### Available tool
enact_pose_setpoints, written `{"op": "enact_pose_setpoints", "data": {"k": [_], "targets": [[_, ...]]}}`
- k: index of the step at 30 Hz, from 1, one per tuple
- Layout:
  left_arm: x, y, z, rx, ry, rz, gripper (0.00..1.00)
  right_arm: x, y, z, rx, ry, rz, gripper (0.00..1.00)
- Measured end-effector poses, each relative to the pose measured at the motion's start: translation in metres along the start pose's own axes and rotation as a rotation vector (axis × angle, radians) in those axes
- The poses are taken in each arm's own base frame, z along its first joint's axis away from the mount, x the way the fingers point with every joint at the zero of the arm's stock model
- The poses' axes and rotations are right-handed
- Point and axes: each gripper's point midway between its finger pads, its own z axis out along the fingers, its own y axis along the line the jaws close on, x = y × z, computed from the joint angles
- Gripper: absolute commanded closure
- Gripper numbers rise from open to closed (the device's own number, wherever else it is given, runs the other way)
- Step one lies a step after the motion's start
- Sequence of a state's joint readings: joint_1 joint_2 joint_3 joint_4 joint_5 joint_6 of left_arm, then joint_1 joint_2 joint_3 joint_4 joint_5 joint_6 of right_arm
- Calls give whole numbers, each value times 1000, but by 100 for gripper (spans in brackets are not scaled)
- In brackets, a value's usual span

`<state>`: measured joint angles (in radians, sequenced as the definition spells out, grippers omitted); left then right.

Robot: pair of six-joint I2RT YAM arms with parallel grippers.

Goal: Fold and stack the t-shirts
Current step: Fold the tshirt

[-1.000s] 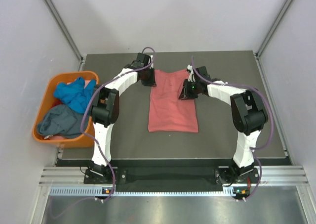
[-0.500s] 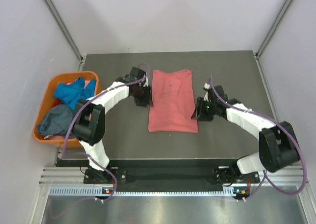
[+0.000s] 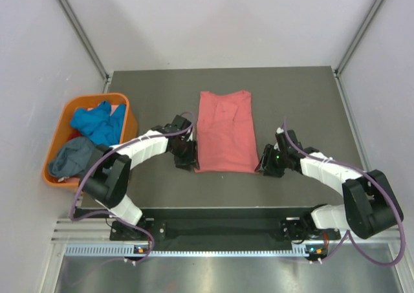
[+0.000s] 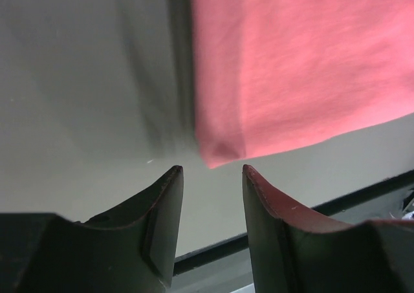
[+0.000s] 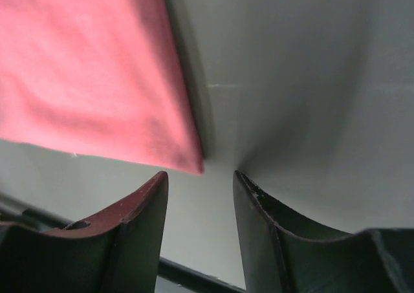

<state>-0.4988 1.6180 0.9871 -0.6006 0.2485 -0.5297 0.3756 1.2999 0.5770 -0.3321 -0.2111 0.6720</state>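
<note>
The right gripper would catch the pink t-shirt's near corner if it closed now, because the tip of that corner is between its fingers. The right gripper will close.
The salmon-pink t-shirt (image 3: 224, 131) lies flat on the dark table, folded into a narrow upright rectangle. My left gripper (image 3: 188, 162) is open with the tip of the t-shirt's near left corner between its fingertips, which shows in the left wrist view (image 4: 220, 152). My right gripper (image 3: 267, 165) is open with the tip of the t-shirt's near right corner between its fingertips, seen in the right wrist view (image 5: 191, 163). Neither gripper touches the cloth. The bright blue t-shirt (image 3: 96, 123) and the slate grey-blue t-shirt (image 3: 76, 158) lie crumpled in the orange tub (image 3: 54, 151) at the left.
The table's near edge (image 3: 226, 210) runs just below both grippers. Grey walls and metal rails enclose the table. Bare table surface lies to the right of the pink t-shirt and behind it.
Both grippers have slid along the sides of the pink t-shirt, to its near corners. The t-shirt has not moved.
</note>
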Motion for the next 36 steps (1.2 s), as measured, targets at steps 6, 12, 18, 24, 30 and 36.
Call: {"op": "enact_pose_setpoints", "data": {"k": [6, 12, 18, 24, 30, 36], "targets": [[23, 15, 12, -22, 31, -58, 54, 2, 4, 3, -49, -25, 37, 55], [23, 9, 15, 25, 11, -93, 58, 0, 6, 5, -63, -41, 51, 57], [18, 5, 17, 44, -8, -107, 63, -1, 6, 6, -66, -50, 63, 64], [12, 2, 18, 54, -32, -107, 91, 1, 2, 8, -60, -50, 63, 85], [9, 0, 18, 67, -43, -99, 100, 2, 1, 7, -59, -57, 50, 100], [12, -5, 7, 59, -66, -70, 100, -8, 5, -12, -72, -133, 9, 100]]}}
